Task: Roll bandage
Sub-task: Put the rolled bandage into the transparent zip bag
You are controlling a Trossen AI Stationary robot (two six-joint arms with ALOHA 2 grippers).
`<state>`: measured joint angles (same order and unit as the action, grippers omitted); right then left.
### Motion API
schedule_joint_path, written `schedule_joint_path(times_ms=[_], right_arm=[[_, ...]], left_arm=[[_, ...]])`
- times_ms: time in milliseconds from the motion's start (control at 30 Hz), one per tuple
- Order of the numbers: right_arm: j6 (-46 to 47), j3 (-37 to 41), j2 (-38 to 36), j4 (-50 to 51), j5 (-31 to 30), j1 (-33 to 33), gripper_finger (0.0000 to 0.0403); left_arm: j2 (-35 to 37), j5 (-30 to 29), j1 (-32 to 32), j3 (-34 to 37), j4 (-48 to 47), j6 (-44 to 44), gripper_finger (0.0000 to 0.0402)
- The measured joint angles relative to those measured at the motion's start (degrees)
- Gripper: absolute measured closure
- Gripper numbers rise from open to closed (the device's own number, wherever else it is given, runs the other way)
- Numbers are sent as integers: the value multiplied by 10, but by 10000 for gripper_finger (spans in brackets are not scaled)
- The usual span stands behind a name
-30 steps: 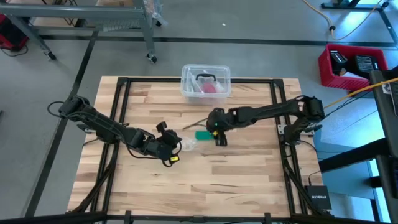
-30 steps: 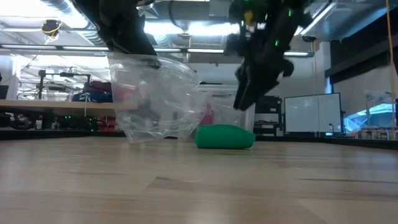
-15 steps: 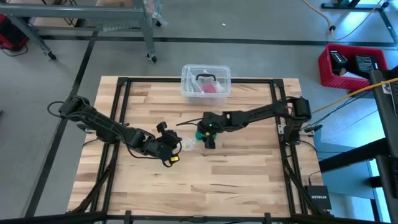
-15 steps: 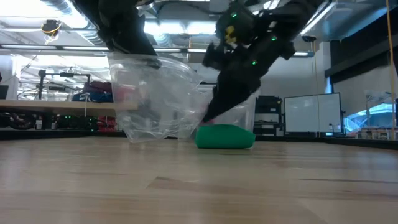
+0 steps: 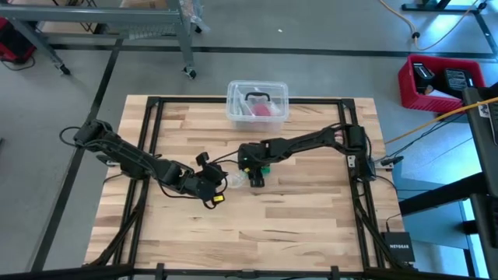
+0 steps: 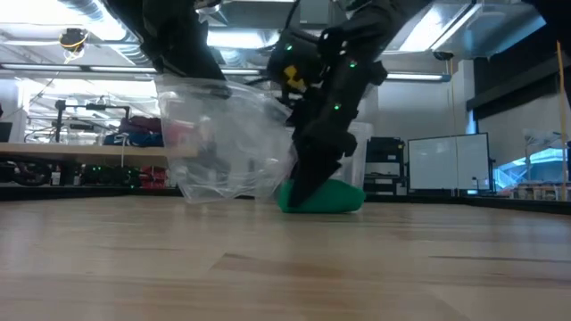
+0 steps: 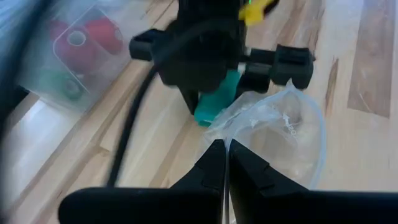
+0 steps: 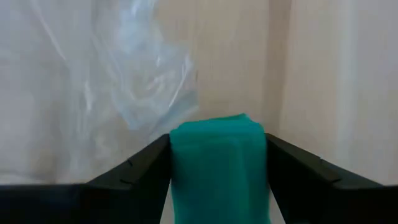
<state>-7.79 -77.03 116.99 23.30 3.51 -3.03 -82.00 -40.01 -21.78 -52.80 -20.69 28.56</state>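
The bandage should be grabbed by its opposite sides with my right gripper, so its rolled end stays free to go into the clear bag.
The teal-green bandage, rolled into a small wad, lies on the wooden table near its middle. My right gripper has come down over it, and its two fingers stand against the wad's two sides. My left gripper is just left of it, shut on a crumpled clear plastic bag, which also shows in the low view. The bag's open side faces the bandage. My left gripper pinches the clear bag's edge between its two shut fingers. The bag bulges out beyond the fingertips, toward the bandage. My right gripper has the wad's two opposite sides between its two fingers. The fingers slant down from the table's right. The wad's underside rests on the table.
A clear plastic tub with a pink-red item inside stands at the table's far edge. A red crate sits on the floor beyond the table's right side. Bare wood lies toward the near edge.
My right gripper has gone toward the table's left edge and down, from above and right of the bandage to over it, its fingers now around the wad. The bandage stays on the table. My left gripper and the bag have kept still.
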Motion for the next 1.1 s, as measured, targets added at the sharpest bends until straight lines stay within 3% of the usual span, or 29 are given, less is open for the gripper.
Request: schedule_joint_path(times_ms=[200,467,600,767,900,1000,1100], right_arm=[[-1,-53,23,71,-27,0,185],[-34,-55,10,121,-50,4,285],[-47,-54,-34,185,-56,9,328],[-48,-21,-143,200,-70,18,331],[-43,47,-259,65,-49,41,326],[-42,137,-328,-155,-9,64,331],[-43,233,-350,-428,45,84,332]], left_arm=[[0,0,0,0,1,0,396],[0,0,0,0,1,0,396],[0,0,0,0,2,0,396],[0,0,-3,0,3,8,396],[0,0,-6,0,8,14,396],[0,0,-7,0,27,14,396],[0,0,-7,0,65,-2,396]])
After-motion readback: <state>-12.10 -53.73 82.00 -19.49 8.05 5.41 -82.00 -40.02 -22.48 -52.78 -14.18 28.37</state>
